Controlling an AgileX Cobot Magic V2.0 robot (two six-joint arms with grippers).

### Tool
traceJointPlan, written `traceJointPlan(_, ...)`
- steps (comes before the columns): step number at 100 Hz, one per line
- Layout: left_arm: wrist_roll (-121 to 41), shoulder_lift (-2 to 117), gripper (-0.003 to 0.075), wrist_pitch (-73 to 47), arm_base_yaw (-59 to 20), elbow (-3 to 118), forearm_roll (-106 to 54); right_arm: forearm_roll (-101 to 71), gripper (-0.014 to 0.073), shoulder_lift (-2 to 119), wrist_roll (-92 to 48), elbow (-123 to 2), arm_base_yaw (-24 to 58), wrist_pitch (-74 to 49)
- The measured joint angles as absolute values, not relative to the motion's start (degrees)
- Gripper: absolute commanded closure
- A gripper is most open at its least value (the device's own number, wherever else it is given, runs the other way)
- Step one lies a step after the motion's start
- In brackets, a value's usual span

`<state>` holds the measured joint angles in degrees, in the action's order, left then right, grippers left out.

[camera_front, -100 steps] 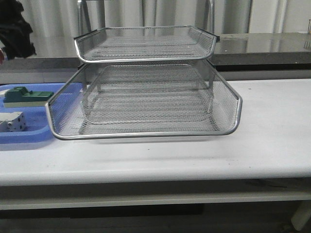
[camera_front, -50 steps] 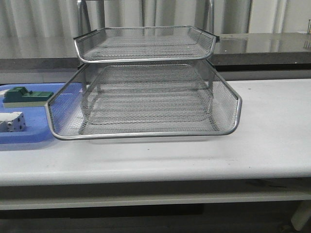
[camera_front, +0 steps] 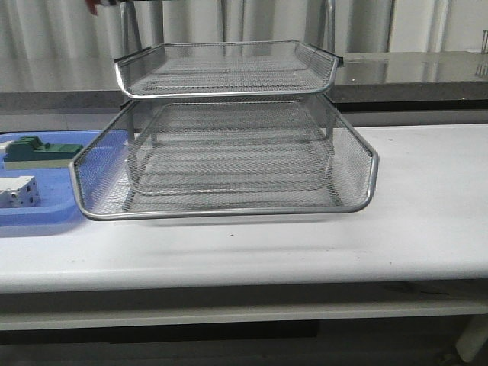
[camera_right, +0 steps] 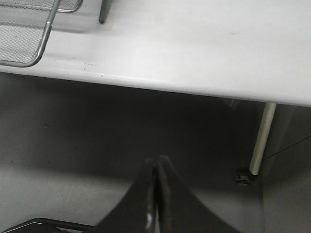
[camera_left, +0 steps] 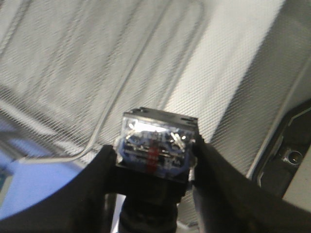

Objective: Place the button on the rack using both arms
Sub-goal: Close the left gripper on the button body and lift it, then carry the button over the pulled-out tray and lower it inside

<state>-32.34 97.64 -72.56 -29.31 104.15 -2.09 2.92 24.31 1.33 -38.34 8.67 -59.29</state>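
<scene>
My left gripper lowers the button onto the rack's lower tray next, before releasing it, since the red end of the button hangs high above that tray.
My left gripper (camera_left: 154,151) is shut on the button (camera_left: 156,144). Its blue rear block under a clear cover faces the wrist camera, and the black body sits between the fingers. It hangs above the rack's wire mesh (camera_left: 97,58). In the front view the rack (camera_front: 221,212) stands mid-table with its lower tray pulled forward. A small red spot (camera_front: 91,6) shows at the top left edge, above the rack's upper tray. My right gripper (camera_right: 156,164) is shut with nothing in it, higher than the table, out in front of its edge (camera_right: 194,87) and over the floor.
A flat blue tray (camera_front: 46,212) at the left of the table holds a green block (camera_front: 42,150) and a white boxy component (camera_front: 19,192). A dark counter (camera_front: 412,72) runs behind the table. A white table leg (camera_right: 261,141) stands near my right gripper.
A dark shape at the front view's top left a second ago is gone. A small red spot has since appeared at that view's top edge. The rack has barely moved.
</scene>
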Motion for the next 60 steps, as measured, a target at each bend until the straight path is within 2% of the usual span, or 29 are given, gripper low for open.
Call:
traceJointPlan(28, -33.86, 106.97, 0.0741, -70.04, -36.72, 103.62, -2.29, 2.92, 0.0664, 24.31, 1.33, -38.34, 8.67, -59.29)
traceJointPlan(60, -34.8, 115.66, 0.074, -65.47, -37.42, 103.62, -1.1, 2.92, 0.0664, 24.31, 1.33, -38.34, 8.67, -59.29)
